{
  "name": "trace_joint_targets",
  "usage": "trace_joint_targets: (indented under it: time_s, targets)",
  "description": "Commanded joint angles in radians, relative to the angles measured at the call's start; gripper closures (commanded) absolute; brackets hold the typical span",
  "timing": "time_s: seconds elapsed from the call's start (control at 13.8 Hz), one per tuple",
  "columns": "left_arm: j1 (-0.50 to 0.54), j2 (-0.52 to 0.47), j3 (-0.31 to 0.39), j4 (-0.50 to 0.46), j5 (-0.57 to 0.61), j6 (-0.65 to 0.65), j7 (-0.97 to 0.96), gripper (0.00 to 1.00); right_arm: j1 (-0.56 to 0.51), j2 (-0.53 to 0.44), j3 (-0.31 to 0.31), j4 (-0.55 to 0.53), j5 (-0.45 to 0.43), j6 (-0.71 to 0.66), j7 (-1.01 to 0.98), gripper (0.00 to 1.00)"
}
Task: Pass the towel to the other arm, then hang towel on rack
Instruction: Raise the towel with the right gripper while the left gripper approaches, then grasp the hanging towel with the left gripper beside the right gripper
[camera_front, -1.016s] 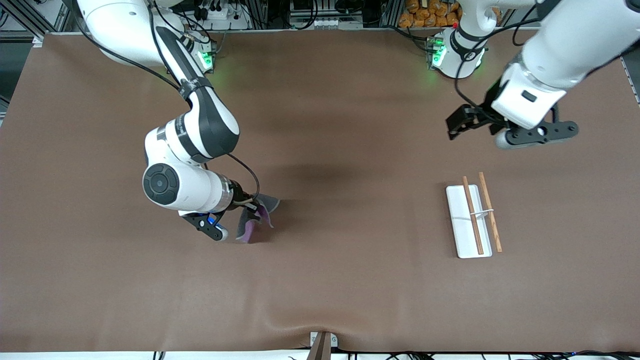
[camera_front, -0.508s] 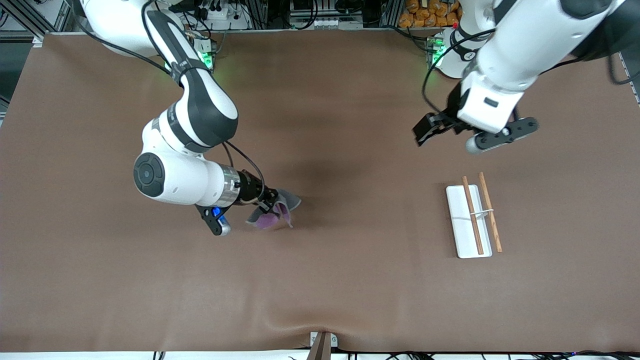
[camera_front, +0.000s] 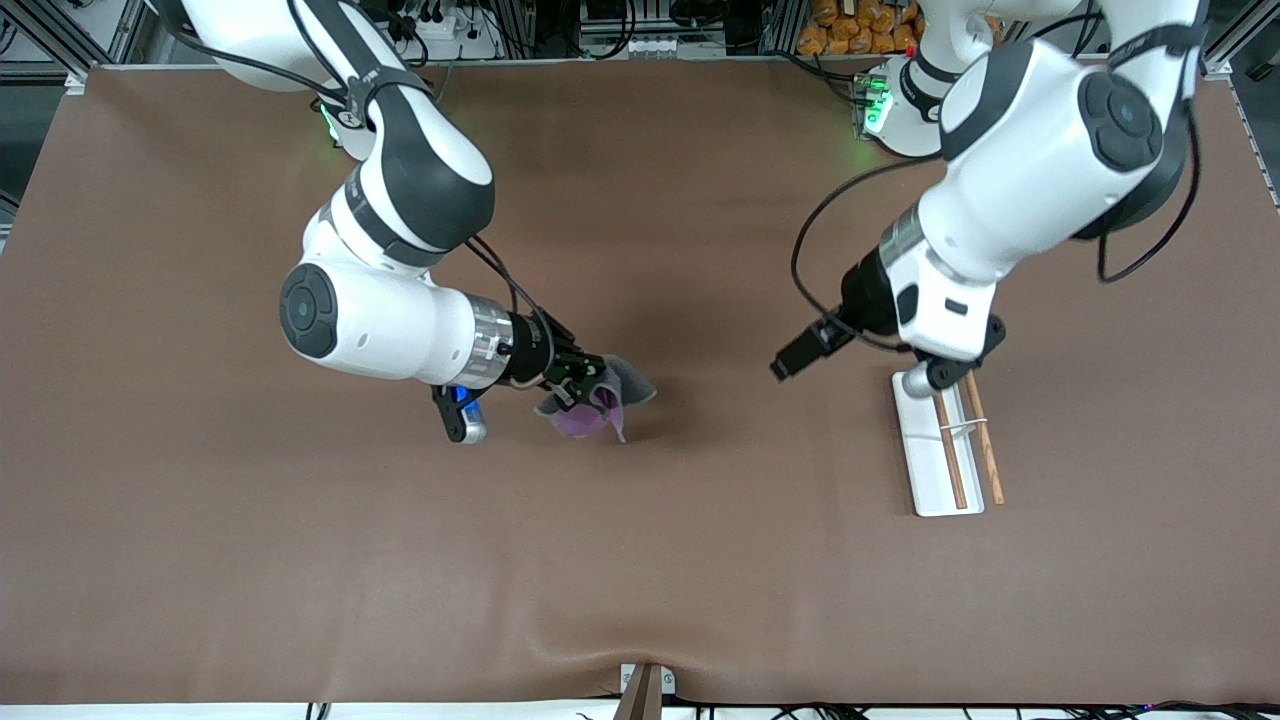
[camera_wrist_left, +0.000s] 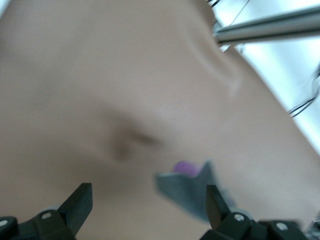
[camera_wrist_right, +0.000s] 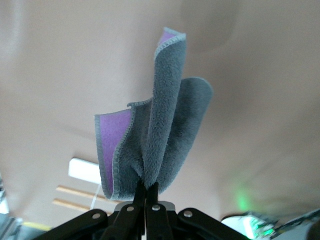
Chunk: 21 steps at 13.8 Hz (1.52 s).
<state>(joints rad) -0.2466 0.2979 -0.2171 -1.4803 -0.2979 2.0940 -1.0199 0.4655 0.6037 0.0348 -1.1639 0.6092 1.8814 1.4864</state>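
Note:
I need to grab the towel by its loose grey edge (camera_front: 633, 380) with my left gripper next. Then I can take it over for the rack (camera_front: 928, 455).
The towel (camera_front: 603, 400) is grey with a purple underside and hangs bunched above the middle of the table. My right gripper (camera_front: 578, 384) is shut on one edge of it. The right wrist view shows the towel (camera_wrist_right: 160, 132) folded upward from the pinched fingertips of that gripper (camera_wrist_right: 146, 187). My left gripper (camera_front: 792, 361) is open and empty, apart from the towel and pointing toward it from the rack's side. In the left wrist view the towel (camera_wrist_left: 186, 189) shows between the spread jaws of the left gripper (camera_wrist_left: 147, 202). The rack (camera_front: 928, 455) has a white base with two wooden rods.
The rack stands on the brown mat toward the left arm's end of the table, with the left arm's wrist partly over its end nearest the bases. In the right wrist view the rack (camera_wrist_right: 82, 171) shows past the towel.
The right arm has lifted the towel and carried it toward the table's middle. The left arm has swung down from near its base toward the towel, over the rack's end.

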Motion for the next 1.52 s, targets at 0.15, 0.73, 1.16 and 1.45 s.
trace_joint_targets:
  time_s: [0.15, 0.73, 1.16, 1.45]
  targets:
    - [-0.049, 0.137, -0.007, 0.116, -0.021, 0.187, -0.150, 0.00, 0.062, 0.008, -0.004, 0.024, 0.052, 0.122, 0.141, 1.00]
    - [-0.129, 0.168, -0.004, 0.106, -0.078, 0.242, -0.236, 0.16, 0.122, 0.010, -0.006, 0.024, 0.096, 0.243, 0.224, 1.00]
    - [-0.115, 0.152, 0.001, 0.100, -0.063, -0.015, -0.209, 0.20, 0.128, 0.008, -0.006, 0.024, 0.096, 0.243, 0.232, 1.00]
    - [-0.117, 0.150, -0.002, 0.100, -0.063, -0.035, -0.209, 0.41, 0.128, 0.008, -0.006, 0.024, 0.096, 0.242, 0.230, 1.00]
